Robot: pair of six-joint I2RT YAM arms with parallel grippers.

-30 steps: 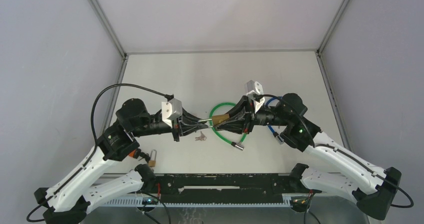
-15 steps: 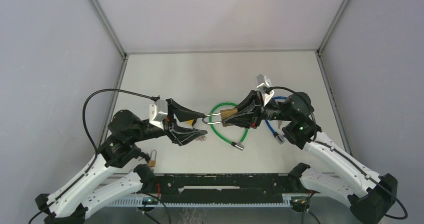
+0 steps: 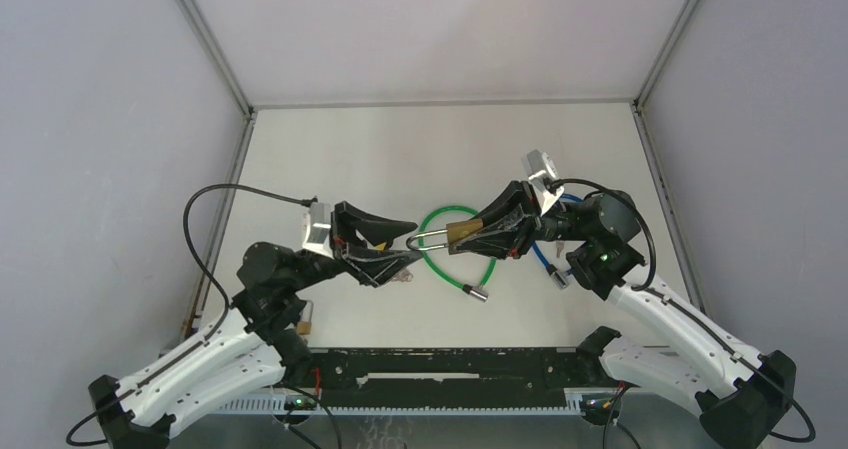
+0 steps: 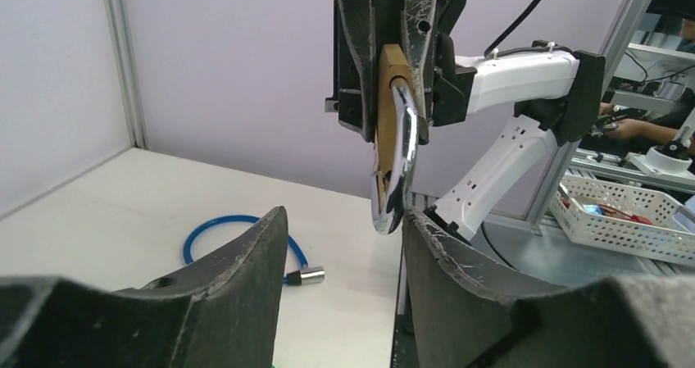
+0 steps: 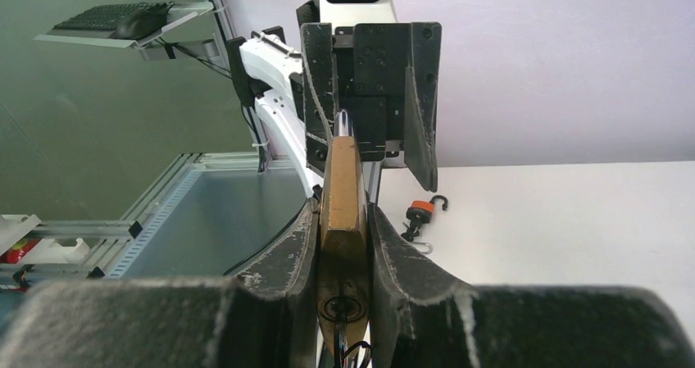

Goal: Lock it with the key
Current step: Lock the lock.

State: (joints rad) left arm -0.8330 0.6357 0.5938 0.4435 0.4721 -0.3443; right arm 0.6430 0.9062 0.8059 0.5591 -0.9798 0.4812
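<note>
I should next use my left gripper to grab the brass padlock by its silver shackle's bend (image 3: pixel 411 242). The keyhole end then stays free to lock with the key.
My right gripper (image 3: pixel 464 233) is shut on a brass padlock (image 3: pixel 466 231), held above the table with its silver shackle (image 3: pixel 425 239) pointing left. In the right wrist view both fingers press the lock's flat sides (image 5: pixel 342 189); its keyhole (image 5: pixel 340 306) faces the camera, and a small dark ring shows under it. My left gripper (image 3: pixel 412 242) stands open and faces the shackle. In the left wrist view the shackle's bend (image 4: pixel 399 167) hangs just beside the right fingertip (image 4: pixel 412 217), with the left gripper (image 4: pixel 344 214) holding nothing. A small bunch of keys (image 3: pixel 404 275) lies on the table under the left gripper.
A green cable loop (image 3: pixel 447 261) lies under the padlock, its metal end at the near side. A blue cable (image 3: pixel 543 257) lies under my right arm and also shows as a blue cable (image 4: pixel 215 230) in the left wrist view. A small orange padlock (image 5: pixel 420 211) lies on the table.
My left gripper, shut at the shackle a second ago, has opened and drawn back to the left. My right gripper has moved a little to the right with the padlock.
</note>
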